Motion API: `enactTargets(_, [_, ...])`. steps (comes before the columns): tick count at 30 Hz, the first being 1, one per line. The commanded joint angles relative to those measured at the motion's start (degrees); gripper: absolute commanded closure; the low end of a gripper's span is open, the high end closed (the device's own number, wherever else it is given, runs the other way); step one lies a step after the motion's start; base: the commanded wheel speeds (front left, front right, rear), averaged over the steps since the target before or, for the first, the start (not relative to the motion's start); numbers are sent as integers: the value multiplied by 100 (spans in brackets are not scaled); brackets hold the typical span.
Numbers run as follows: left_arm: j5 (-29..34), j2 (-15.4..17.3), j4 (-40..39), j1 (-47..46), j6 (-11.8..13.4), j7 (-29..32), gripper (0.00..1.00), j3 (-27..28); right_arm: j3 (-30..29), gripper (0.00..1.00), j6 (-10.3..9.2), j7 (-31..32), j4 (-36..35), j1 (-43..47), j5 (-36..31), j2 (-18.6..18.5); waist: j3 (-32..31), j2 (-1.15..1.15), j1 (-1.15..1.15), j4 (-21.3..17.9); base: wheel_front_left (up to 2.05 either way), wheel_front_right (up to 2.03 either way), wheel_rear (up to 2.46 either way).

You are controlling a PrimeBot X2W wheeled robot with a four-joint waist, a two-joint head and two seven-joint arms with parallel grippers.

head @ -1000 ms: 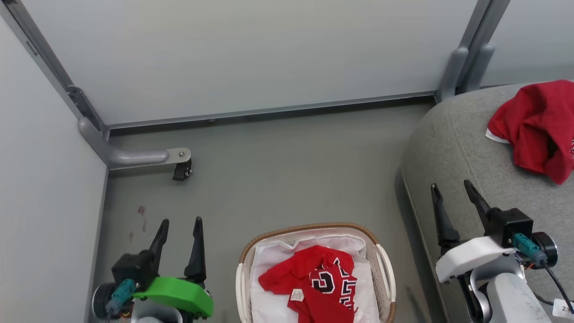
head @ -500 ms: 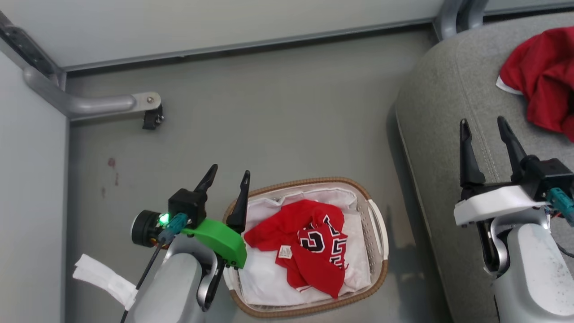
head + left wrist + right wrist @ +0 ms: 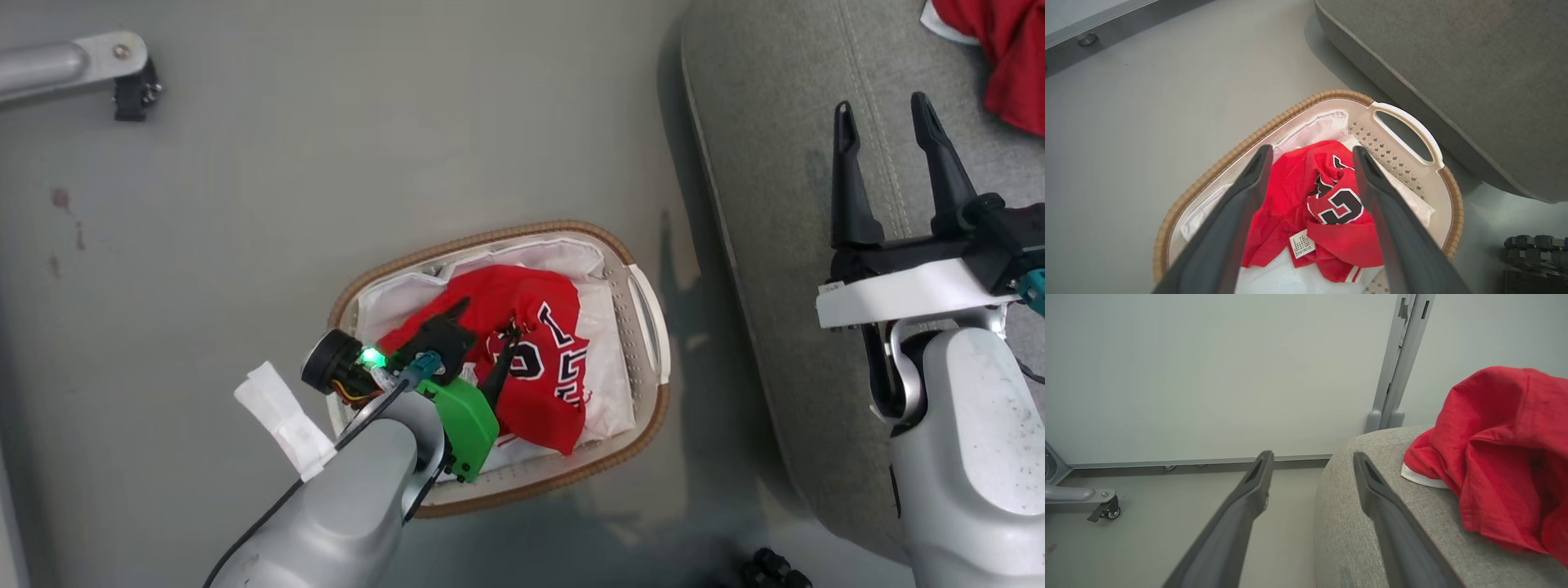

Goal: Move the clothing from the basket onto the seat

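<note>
My left gripper grabs the red jersey [image 3: 547, 392] next by its bunched numerals at the middle of the heap, to lift it whole from the basket.
The basket [image 3: 490, 233] stands on the grey floor, its white liner under a crumpled red jersey [image 3: 547, 392] with black-and-white numerals. My left gripper [image 3: 490, 318] hangs open over that jersey. In the left wrist view its fingers [image 3: 1249, 183] frame the jersey [image 3: 1290, 183] and its white tag inside the basket [image 3: 1290, 112]. The grey seat [image 3: 775, 163] lies to the right, with a white-trimmed red garment [image 3: 1012, 49] on it at the top right corner. My right gripper [image 3: 880, 104] is open above the seat's edge, and the garment [image 3: 1502, 437] lies to the right of its fingers.
A metal leg with a black caster [image 3: 131, 77] stands at the far left of the floor. Reddish stains [image 3: 61, 200] mark the floor below it. A small black object [image 3: 771, 567] lies near the seat's front corner. A pale wall panel [image 3: 1208, 375] rises behind the floor.
The head camera has tilted down, shifting the whole picture. My left gripper has swung from beside the basket to over the jersey inside it. The right gripper has shifted and dipped a little, still over the seat edge.
</note>
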Motion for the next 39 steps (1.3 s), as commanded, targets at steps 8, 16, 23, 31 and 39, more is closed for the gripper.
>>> enactTargets(8, [-428,72,666,-621,-24,25,0,-740,201,0,-6,-14,-241,-270,255,-12,1165,0,0,-774,0,0,0])
enactTargets(16, [-839,127,1096,-987,-24,135,0,-1087,382,0,-6,-14,-391,-378,364,-11,1529,0,0,-936,0,0,0])
enactTargets(23, [-1205,123,1289,-1048,-24,322,0,-1392,499,0,-6,-14,-539,-424,407,-14,1681,0,0,-1008,0,0,0])
enactTargets(31, [-1595,103,1270,-1005,-24,346,100,-1745,516,0,-6,-14,-574,-415,358,-15,1664,0,0,-966,0,0,0])
enactTargets(39, [-1842,84,1193,-987,-25,56,100,-1979,478,0,-6,-14,-424,-315,256,-16,1258,0,0,-772,0,0,0])
